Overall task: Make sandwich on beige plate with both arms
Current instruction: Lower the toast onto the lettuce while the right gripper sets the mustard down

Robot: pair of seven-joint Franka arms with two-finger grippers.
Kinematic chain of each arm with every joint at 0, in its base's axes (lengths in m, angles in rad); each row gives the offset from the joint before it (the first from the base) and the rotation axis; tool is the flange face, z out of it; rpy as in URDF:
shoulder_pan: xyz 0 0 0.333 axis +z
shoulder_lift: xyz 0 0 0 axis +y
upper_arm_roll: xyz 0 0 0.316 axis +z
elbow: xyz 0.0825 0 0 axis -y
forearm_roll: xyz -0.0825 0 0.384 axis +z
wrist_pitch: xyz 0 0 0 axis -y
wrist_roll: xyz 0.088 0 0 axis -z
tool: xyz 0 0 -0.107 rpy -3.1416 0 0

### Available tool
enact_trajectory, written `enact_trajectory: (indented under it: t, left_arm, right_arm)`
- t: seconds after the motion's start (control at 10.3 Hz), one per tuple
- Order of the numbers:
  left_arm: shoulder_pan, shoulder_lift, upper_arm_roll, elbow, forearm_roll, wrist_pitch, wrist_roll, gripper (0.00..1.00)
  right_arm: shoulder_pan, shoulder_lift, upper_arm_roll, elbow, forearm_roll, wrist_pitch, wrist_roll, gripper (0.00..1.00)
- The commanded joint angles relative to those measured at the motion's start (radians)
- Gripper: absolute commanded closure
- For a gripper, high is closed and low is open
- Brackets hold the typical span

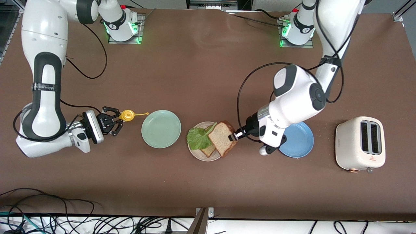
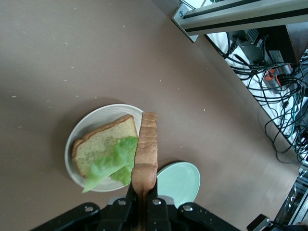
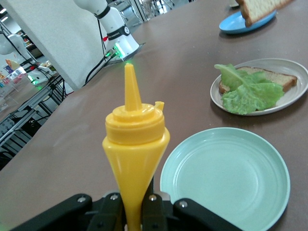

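Observation:
My left gripper is holding the bread slice high beside the lettuce leaf in the left wrist view. I need to lower the slice about 9 cm and move it about 8 cm across, over the lettuce, before I open my left gripper.
The beige plate [image 1: 196, 152] holds one bread slice [image 1: 208, 150] with a green lettuce leaf [image 1: 197, 137] lying on it. My left gripper [image 1: 234, 136] is shut on the edge of a second bread slice [image 1: 222, 138], held tilted over the plate's side toward the left arm's end. In the left wrist view that slice [image 2: 147, 149] stands edge-on above the plate [image 2: 79, 132] and lettuce [image 2: 113, 161]. My right gripper [image 1: 119, 119] is shut on a yellow squeeze bottle [image 1: 127, 115], beside the mint green plate. The bottle [image 3: 136, 139] points up from its jaws.
A mint green plate [image 1: 161, 129] lies between the yellow bottle and the beige plate. A blue plate [image 1: 300, 141] sits partly under the left arm's wrist. A cream toaster [image 1: 360, 143] stands toward the left arm's end. Cables run along the table edge nearest the camera.

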Motion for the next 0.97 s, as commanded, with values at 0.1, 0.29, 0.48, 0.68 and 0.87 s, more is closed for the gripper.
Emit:
enact_trajectory:
  t: [0.1,0.29,0.48,0.68,0.87]
  left_arm:
    - [-0.063,0.058,0.012,0.002,-0.037,0.136,-0.003,1.00]
    - [-0.089,0.073,0.012,0.001,-0.034,0.136,-0.043,1.00]
    - [-0.108,0.102,0.015,0.004,-0.030,0.139,-0.045,1.00]
    - [-0.112,0.105,0.015,0.004,-0.030,0.161,-0.052,1.00]
    - [-0.140,0.125,0.025,0.012,-0.025,0.165,-0.083,1.00]
  right_arm:
    - [-0.060,0.085,0.014,-0.006,0.056,-0.071,-0.287,1.00]
    - [-0.072,0.118,0.014,-0.006,0.056,-0.071,-0.404,1.00]
    - [-0.086,0.154,0.014,-0.006,0.087,-0.076,-0.489,1.00]
    - [-0.103,0.182,0.014,-0.006,0.119,-0.114,-0.500,1.00]
    - [-0.112,0.184,0.015,-0.006,0.121,-0.117,-0.559,0.64]
